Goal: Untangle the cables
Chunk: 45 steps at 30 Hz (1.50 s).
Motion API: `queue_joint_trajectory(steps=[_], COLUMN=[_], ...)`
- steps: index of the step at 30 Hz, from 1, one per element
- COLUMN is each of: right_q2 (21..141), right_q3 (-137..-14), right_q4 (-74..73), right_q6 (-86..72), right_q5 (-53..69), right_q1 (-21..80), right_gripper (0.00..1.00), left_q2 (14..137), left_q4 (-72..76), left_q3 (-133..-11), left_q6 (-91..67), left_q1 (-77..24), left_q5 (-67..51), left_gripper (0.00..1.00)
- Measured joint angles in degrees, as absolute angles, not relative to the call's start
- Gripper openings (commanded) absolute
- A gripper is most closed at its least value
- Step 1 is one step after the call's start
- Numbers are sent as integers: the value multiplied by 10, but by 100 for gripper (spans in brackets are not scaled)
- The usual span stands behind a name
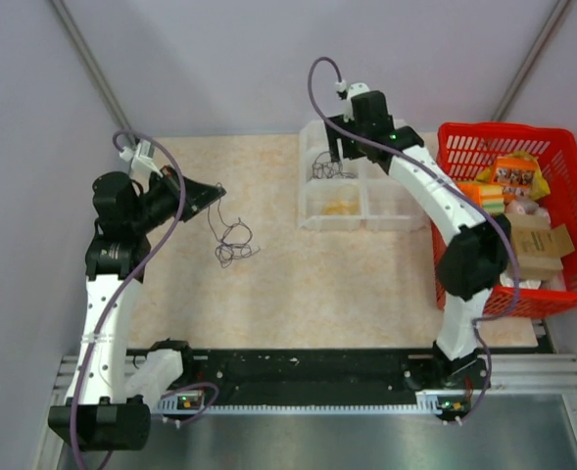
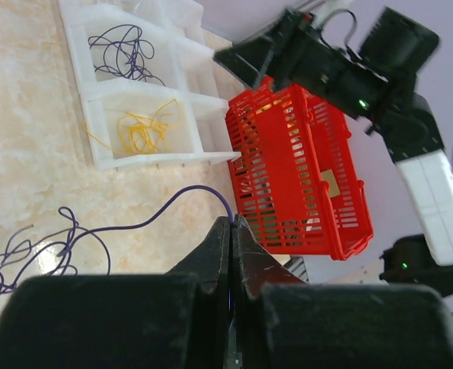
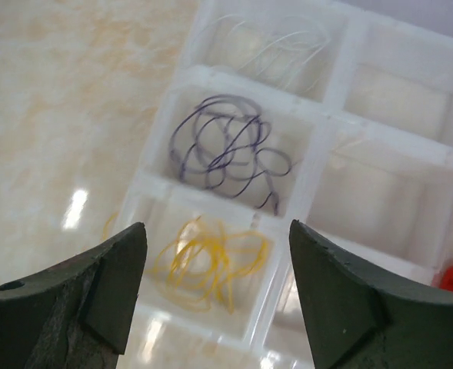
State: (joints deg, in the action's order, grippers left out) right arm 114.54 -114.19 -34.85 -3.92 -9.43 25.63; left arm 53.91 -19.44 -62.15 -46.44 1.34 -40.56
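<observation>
I should pinch the purple tangle by a single strand with my right gripper next. Then the cables can be teased apart from the pinched piece of cable (image 1: 212, 221).
A small tangle of dark purple cables (image 1: 231, 243) hangs from my left gripper above the beige table, left of centre. My left gripper (image 1: 215, 191) is shut on one purple strand (image 2: 157, 216), pinched at the fingertips (image 2: 234, 221); the strand runs down to the tangle (image 2: 11, 261). My right gripper (image 1: 333, 155) hovers open and empty (image 3: 218, 284) over a white compartment tray (image 1: 312, 211). One tray compartment holds a purple coil (image 3: 226, 150), and the one beside it holds a yellow coil (image 3: 211, 261).
A red basket (image 1: 464, 142) full of packaged goods stands right of the tray and also shows in the left wrist view (image 2: 295, 169). Pale thin wires (image 3: 264, 38) lie in another tray compartment. Grey walls surround the table, and a black rail (image 1: 308, 372) runs along its near edge.
</observation>
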Motion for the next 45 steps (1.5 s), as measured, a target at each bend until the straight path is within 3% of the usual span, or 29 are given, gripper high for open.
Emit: queue_joint_trajectory(steps=[6, 12, 30, 33, 37, 42, 45], right_q2=[948, 912, 1003, 1023, 1044, 1023, 952], right_q3=[-922, -782, -764, -764, -765, -736, -661], right_q4=[-259, -120, -38, -16, 21, 14, -38], right_q6=[-46, -193, -518, -543, -571, -549, -491], right_q5=[54, 206, 222, 230, 246, 214, 140], right_q1=[374, 483, 483, 486, 493, 485, 460], right_gripper=[75, 62, 55, 42, 0, 0, 0], left_q2=[539, 539, 525, 522, 522, 520, 520], left_q4=[-194, -194, -192, -191, -189, -232, -325], left_q3=[-622, -622, -622, -622, -622, -638, -711], left_q6=[-470, -479, -500, -504, -508, -464, -399], left_q1=[13, 13, 13, 13, 13, 13, 12], left_q5=[-414, -425, -436, -437, -439, -408, -321], left_gripper=[0, 0, 0, 0, 0, 0, 0])
